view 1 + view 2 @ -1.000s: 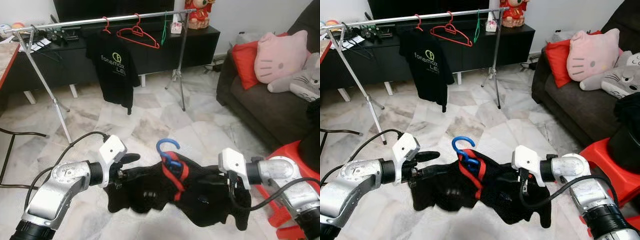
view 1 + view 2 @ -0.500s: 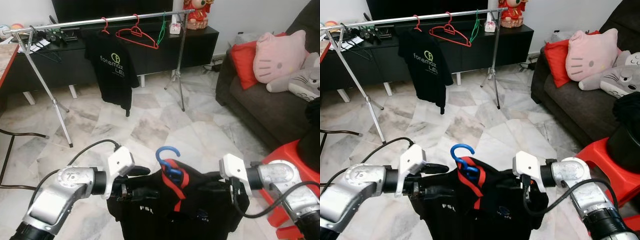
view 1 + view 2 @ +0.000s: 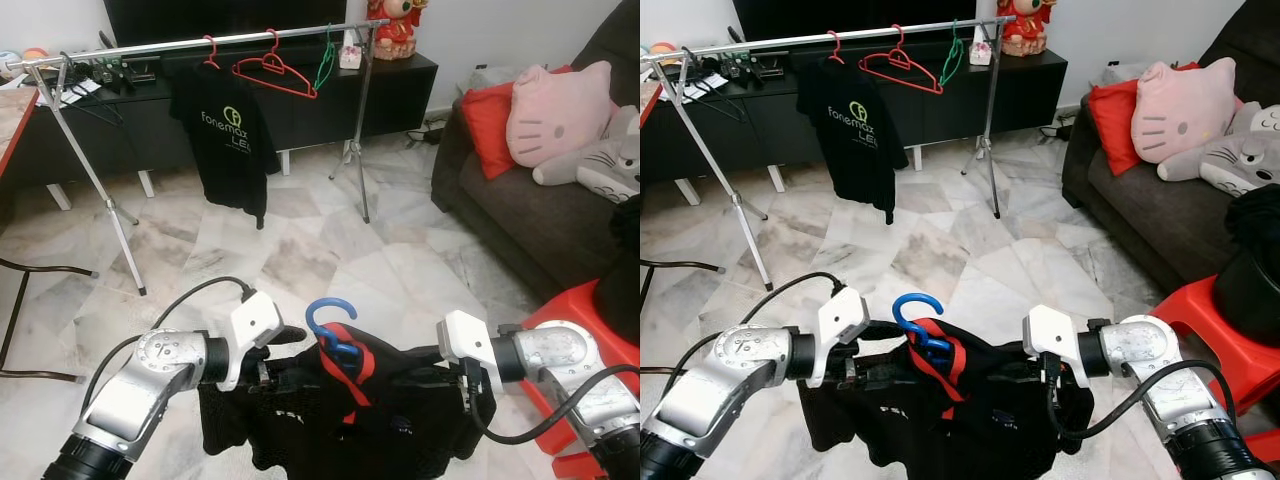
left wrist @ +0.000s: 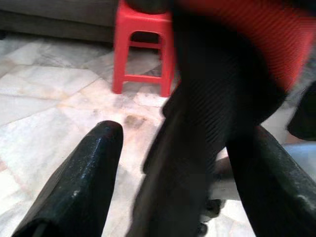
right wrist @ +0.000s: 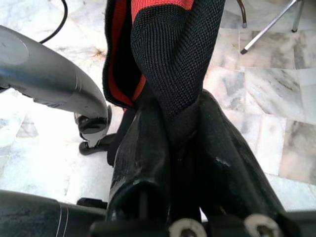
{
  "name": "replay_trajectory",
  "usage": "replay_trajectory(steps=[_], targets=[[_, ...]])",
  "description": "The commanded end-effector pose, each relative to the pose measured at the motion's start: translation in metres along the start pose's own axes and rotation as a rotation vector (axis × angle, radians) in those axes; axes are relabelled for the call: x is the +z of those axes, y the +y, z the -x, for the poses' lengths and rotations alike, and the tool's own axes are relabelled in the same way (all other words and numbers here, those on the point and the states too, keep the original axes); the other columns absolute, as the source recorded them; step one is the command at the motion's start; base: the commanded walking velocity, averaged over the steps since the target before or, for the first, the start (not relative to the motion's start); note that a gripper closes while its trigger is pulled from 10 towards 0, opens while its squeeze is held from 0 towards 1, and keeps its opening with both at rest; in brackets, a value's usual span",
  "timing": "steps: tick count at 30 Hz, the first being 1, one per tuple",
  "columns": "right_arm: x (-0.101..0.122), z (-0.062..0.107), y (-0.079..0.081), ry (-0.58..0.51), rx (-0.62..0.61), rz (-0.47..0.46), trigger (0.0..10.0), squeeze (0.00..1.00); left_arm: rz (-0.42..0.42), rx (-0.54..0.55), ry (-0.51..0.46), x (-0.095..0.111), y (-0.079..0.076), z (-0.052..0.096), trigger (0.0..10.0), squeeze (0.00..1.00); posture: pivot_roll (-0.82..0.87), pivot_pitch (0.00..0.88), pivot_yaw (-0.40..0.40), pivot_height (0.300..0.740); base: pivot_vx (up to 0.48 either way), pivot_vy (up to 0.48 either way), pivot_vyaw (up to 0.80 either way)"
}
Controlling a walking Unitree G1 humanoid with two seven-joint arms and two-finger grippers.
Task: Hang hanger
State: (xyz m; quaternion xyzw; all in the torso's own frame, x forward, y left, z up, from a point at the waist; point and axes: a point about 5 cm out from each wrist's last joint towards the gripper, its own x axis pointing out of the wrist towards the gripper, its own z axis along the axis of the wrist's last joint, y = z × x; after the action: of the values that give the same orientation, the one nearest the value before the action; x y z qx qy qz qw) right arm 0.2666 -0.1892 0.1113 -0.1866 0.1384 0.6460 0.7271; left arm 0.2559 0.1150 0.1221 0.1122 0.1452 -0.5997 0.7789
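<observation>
My left gripper grabs the shirt by its shoulder (image 3: pixel 290 370) beside the collar next, where the cloth stands up as a fold while the shirt's body (image 3: pixel 325 440) hangs slack.
A blue hanger (image 3: pixel 330 312) carries a black shirt (image 3: pixel 385 425) with red trim, held up low in front of me between both arms. My left gripper (image 3: pixel 287 366) is at the shirt's left shoulder. In the left wrist view its fingers (image 4: pixel 81 177) stand apart, with fabric running between them and a gap on one side. My right gripper (image 3: pixel 442 362) is shut on the shirt's right side, and the right wrist view shows both fingers (image 5: pixel 143 143) pinching a fold of black cloth. The silver clothes rail (image 3: pixel 150 45) stands across the room ahead.
On the rail hang a black printed T-shirt (image 3: pixel 232 140), bare red hangers (image 3: pixel 275 70) and a green hanger (image 3: pixel 326 60). A black TV cabinet (image 3: pixel 400 90) is behind it. A dark sofa (image 3: pixel 530 220) with plush toys and a red stool (image 3: pixel 590 310) are on the right.
My left gripper has moved in toward the blue hook. The shirt, bunched and stretched wide a second ago, now hangs lower between the grippers.
</observation>
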Motion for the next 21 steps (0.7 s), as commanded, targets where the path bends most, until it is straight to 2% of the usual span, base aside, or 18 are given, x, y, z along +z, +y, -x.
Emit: replay_trajectory(steps=[1, 2, 3, 5, 6, 7, 21], targets=[[0.0113, 0.0005, -0.0060, -0.042, -0.013, 0.044, 10.0, 0.00, -0.035, -0.043, -0.004, 0.0062, -0.0033, -0.0061, 10.0, 0.00, -0.07, 0.000, -0.063, 0.740, 0.000, 0.000, 0.00], [0.0122, -0.0006, -0.0059, -0.047, -0.008, 0.045, 10.0, 0.00, -0.037, -0.053, -0.006, 0.0072, -0.0045, -0.0074, 10.0, 0.00, -0.07, 0.000, -0.063, 0.740, 0.000, 0.000, 0.00], [0.0142, -0.0015, -0.0059, -0.052, -0.001, 0.047, 10.0, 0.00, -0.044, -0.059, -0.004, 0.0083, -0.0048, -0.0098, 6.5, 0.00, -0.07, 0.000, -0.066, 0.740, 0.000, 0.000, 0.00], [0.0148, -0.0015, -0.0061, -0.053, 0.000, 0.048, 10.0, 0.00, -0.047, -0.061, -0.002, 0.0084, -0.0047, -0.0112, 6.2, 0.00, -0.07, 0.000, -0.066, 0.740, 0.000, 0.000, 0.00], [0.0148, -0.0014, -0.0064, -0.052, 0.000, 0.049, 10.0, 0.00, -0.046, -0.062, -0.004, 0.0082, -0.0048, -0.0120, 3.4, 0.00, -0.07, 0.000, -0.066, 0.740, 0.000, 0.000, 0.00], [0.0147, -0.0012, -0.0067, -0.051, -0.001, 0.049, 10.0, 0.00, -0.045, -0.062, -0.005, 0.0080, -0.0048, -0.0126, 0.0, 0.00, -0.07, 0.000, -0.066, 0.740, 0.000, 0.000, 0.00], [0.0143, 0.0006, -0.0079, -0.051, -0.011, 0.042, 10.0, 0.00, -0.037, -0.072, 0.000, 0.0069, -0.0053, -0.0097, 0.0, 0.00, -0.07, 0.000, -0.067, 0.740, 0.000, 0.000, 0.00]])
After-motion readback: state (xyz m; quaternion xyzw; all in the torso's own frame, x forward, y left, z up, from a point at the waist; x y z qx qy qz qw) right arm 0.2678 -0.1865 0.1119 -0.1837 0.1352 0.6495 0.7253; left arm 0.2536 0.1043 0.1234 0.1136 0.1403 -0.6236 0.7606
